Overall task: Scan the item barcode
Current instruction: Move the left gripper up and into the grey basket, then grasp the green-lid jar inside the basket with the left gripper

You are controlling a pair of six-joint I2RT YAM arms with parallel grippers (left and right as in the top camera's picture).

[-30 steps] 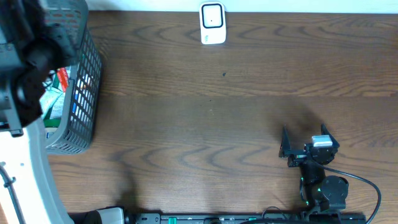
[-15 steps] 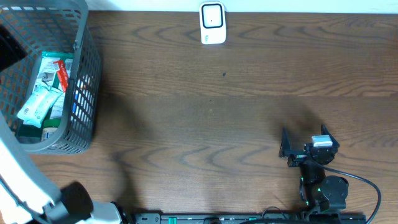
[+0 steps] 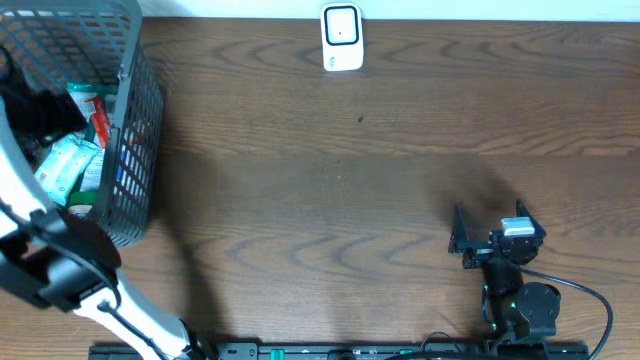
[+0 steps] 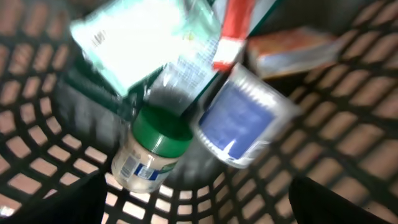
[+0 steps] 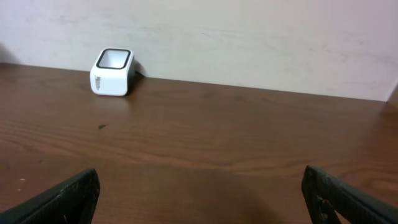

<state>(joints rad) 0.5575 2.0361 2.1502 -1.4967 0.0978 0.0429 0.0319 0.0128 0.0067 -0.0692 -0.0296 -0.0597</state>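
Observation:
I should grab the green-lidded jar by its lid end with my left gripper next. Then the barcode on its body stays uncovered, ready to scan.
Several items lie in the grey basket: a green-lidded jar, a blue-labelled tub, a pale green pouch, a red-and-white tube and an orange box. My left gripper hangs open inside the basket just above the jar and tub, holding nothing; from above it shows as a dark shape. The white scanner stands at the table's far edge, also ahead in the right wrist view. My right gripper rests open and empty near the front right.
The basket's mesh walls close in around my left gripper. My left arm crosses the table's front left corner. The brown wooden table stretches between basket and right arm. A pale wall rises behind the scanner.
My left arm has swung about at the basket and its gripper is now down above the items, jaws spread wide. The right arm has not moved.

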